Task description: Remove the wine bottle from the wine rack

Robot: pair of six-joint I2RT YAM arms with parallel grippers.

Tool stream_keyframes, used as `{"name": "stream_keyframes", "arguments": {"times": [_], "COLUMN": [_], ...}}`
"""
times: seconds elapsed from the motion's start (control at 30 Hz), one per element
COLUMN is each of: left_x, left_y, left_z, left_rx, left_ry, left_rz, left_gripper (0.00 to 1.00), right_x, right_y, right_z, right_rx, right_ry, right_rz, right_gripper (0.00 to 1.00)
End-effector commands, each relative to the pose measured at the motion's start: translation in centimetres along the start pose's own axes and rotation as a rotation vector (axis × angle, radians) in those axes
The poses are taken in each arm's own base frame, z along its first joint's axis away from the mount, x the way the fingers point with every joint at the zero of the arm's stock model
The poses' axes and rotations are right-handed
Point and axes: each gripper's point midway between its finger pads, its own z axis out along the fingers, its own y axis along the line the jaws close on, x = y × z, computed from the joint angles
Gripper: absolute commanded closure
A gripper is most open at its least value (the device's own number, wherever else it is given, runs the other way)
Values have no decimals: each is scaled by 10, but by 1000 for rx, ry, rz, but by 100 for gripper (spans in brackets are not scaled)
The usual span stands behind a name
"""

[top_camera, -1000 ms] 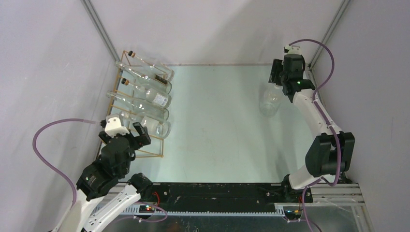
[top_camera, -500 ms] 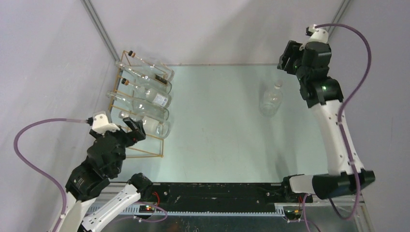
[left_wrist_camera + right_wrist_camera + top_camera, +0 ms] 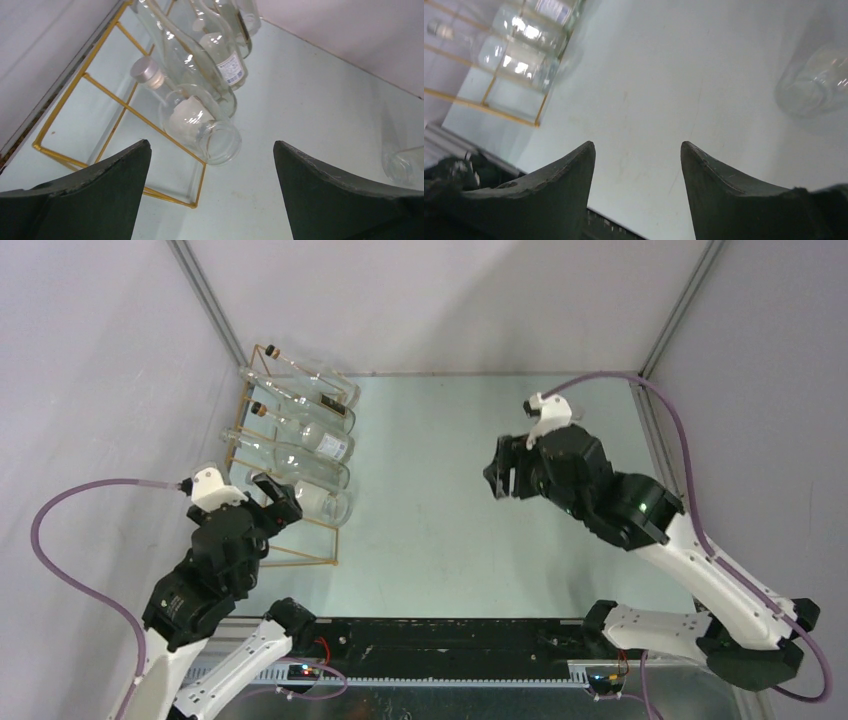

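The left gripper reaches and grabs the nearest wine bottle by its neck (image 3: 159, 86) next, which leaves the bottle's base free to stand on the tabletop.
The wine rack (image 3: 243, 415) is a gold wire frame at the table's left, and it also shows in the left wrist view (image 3: 120, 104). Several clear wine bottles lie across it. The nearest bottle (image 3: 322, 503) has a silver cap (image 3: 144, 70), and its base (image 3: 218, 142) points toward the table's middle. My left gripper (image 3: 279, 496) is open and empty just in front of this bottle's near end, apart from it (image 3: 211, 145). My right gripper (image 3: 498, 471) is open and empty above the table's middle, facing the rack (image 3: 637, 145).
A loose clear bottle (image 3: 816, 82) stands on the table at the back right, also at the left wrist view's right edge (image 3: 404, 162); my right arm hides it in the top view. The side walls stand close behind the rack (image 3: 491, 95).
My right arm has swung from the back right corner, away from the standing bottle, to the table's middle, turning toward the rack. My left gripper has risen slightly.
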Motion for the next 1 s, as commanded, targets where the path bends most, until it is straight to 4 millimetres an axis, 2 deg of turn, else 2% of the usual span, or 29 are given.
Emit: {"name": "stream_keyframes", "arguments": {"times": [0.0, 0.03, 0.07, 0.1, 0.13, 0.17, 0.2, 0.3, 0.47, 0.53, 0.73, 0.97], "left_x": [8, 10, 16, 17, 23, 22, 24, 22, 19, 18, 23, 32], "left_y": [5, 7, -1, 4, -2, 4, -1, 9, 6, 13, 28, 45], "left_z": [9, 15, 20, 27, 33, 40, 46, 64, 94, 104, 121, 133], "left_rx": [-41, -63, -28, -64, -32, -68, -43, -90, -81, -111, -181, -245], "left_ry": [14, 19, 44, 50, 74, 72, 78, 58, 57, 41, 22, 15], "left_rz": [-39, -41, -42, -55, -66, -87, -111, -180, -269, -295, -340, -365], "left_gripper": [0, 0, 0, 0, 0, 0, 0, 0, 3, 3, 8, 14], "right_x": [29, 33, 42, 46, 53, 56, 62, 69, 76, 77, 78, 78], "right_y": [-4, -5, -9, -11, -16, -20, -24, -30, -38, -43, -55, -59], "right_z": [-28, -30, -32, -34, -36, -37, -39, -42, -49, -51, -56, -57], "right_rx": [-7, -1, 8, 12, 21, 34, 44, 48, 60, 75, 116, 125], "right_ry": [0, 2, 14, 17, 29, 31, 41, 52, 54, 52, 45, 42], "right_rz": [53, 50, 54, 52, 56, 56, 58, 61, 63, 58, 24, 9], "right_gripper": [33, 33, 33, 33, 33, 33, 33, 33, 33, 33, 33, 33]}}
